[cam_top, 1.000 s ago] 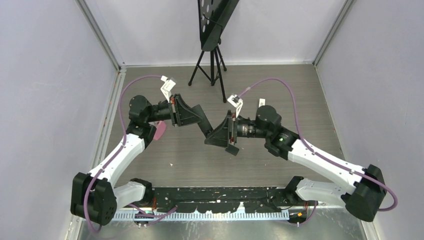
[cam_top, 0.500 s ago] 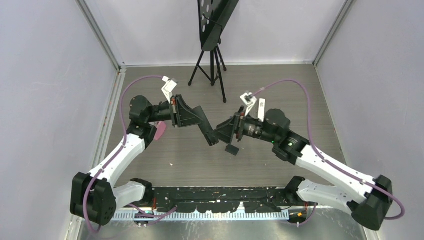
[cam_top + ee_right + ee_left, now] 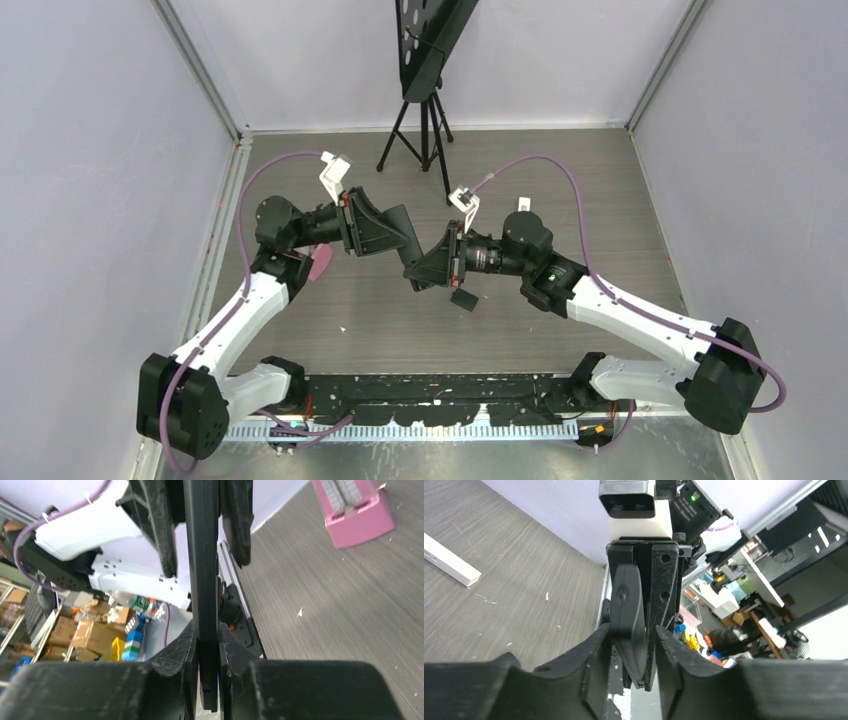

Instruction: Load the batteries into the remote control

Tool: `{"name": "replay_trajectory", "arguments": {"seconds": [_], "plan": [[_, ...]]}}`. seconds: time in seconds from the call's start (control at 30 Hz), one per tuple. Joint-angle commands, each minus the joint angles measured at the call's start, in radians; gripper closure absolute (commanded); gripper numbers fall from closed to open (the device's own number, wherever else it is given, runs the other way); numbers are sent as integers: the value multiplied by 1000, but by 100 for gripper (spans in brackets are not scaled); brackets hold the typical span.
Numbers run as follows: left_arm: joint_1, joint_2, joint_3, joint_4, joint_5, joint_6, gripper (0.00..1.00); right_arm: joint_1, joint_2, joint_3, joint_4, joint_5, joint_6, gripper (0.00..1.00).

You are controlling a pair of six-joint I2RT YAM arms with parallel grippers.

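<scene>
My left gripper grabs the black remote by its flat sides around the middle next, since the remote's battery end stays free for loading.
A black remote control (image 3: pixel 626 610) hangs in mid-air over the table's middle, where the two arms meet. My right gripper (image 3: pixel 206 630) is shut on its thin edge, with both pads pressed against it. My left gripper (image 3: pixel 633 630) straddles the same remote from the other side. Its fingers (image 3: pixel 165 530) stand slightly apart from the remote, so it is open. In the top view the left gripper (image 3: pixel 405 236) and the right gripper (image 3: pixel 428 270) nearly touch. No batteries show in any view.
A small black piece (image 3: pixel 463 298) lies on the table just below the grippers. A pink object (image 3: pixel 320 262) sits by the left arm and also shows in the right wrist view (image 3: pixel 352 510). A white bar (image 3: pixel 449 560) lies on the table. A black tripod (image 3: pixel 425 130) stands at the back.
The right arm swung back left and its wide jaws closed on the remote. The left jaws, shut on the remote before, have eased apart.
</scene>
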Motion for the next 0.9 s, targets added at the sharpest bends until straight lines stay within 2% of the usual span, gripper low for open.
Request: {"name": "replay_trajectory", "arguments": {"seconds": [0.0, 0.13, 0.4, 0.53, 0.57, 0.6, 0.67, 0.73, 0.87], "plan": [[-7, -30, 7, 104, -143, -104, 52, 0, -12, -22, 221, 97, 88, 91], [-11, -12, -24, 215, -185, -202, 47, 0, 15, -28, 279, 98, 120, 91], [-35, 71, -20, 304, -180, -274, 54, 1, 56, -21, 315, 62, 126, 91], [-39, 105, -17, 355, -177, -293, 91, -1, 77, -9, 306, 60, 139, 90], [-39, 107, -17, 356, -177, -288, 98, -1, 77, -6, 293, 65, 141, 88], [-39, 109, -17, 352, -178, -279, 100, -1, 74, 0, 270, 80, 139, 77], [-39, 105, -22, 310, -186, -236, 100, -2, 56, 6, 181, 137, 113, 54], [-39, 87, -21, 193, -202, -140, 100, -7, 26, 11, 66, 219, 83, 39], [-39, 23, -8, -249, -332, 168, 100, -23, -54, 10, -158, 424, 36, 33]]}}
